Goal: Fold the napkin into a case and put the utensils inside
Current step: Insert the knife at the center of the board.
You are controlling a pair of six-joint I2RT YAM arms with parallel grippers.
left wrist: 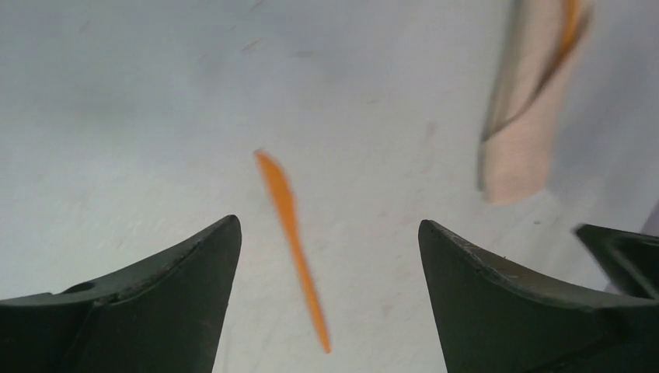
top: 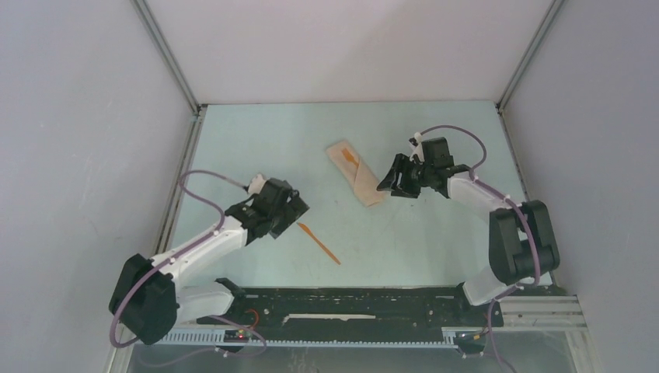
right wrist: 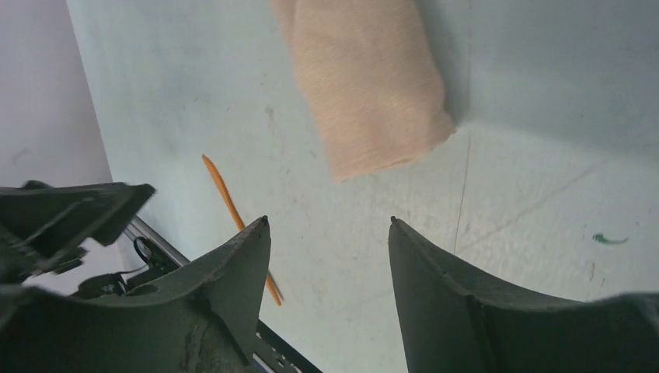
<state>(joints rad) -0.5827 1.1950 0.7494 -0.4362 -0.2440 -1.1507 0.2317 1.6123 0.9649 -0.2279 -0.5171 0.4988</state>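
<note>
The robot's left gripper will grab the orange knife across its handle beside the blade, so the handle's end stays free to go into the napkin case.
The napkin lies folded as a narrow beige case near the table's middle, with one orange utensil poking out of its far end. The same case shows at the upper right of the left wrist view, and its closed near end fills the top of the right wrist view. An orange knife lies loose on the table, pointed tip away from the near edge. It shows as the knife in the left wrist view and the knife in the right. My left gripper hangs open just left of it, empty. My right gripper stands open beside the case's near end, empty.
A black rail runs along the near edge between the arm bases. Grey walls and metal frame posts enclose the pale table on three sides.
</note>
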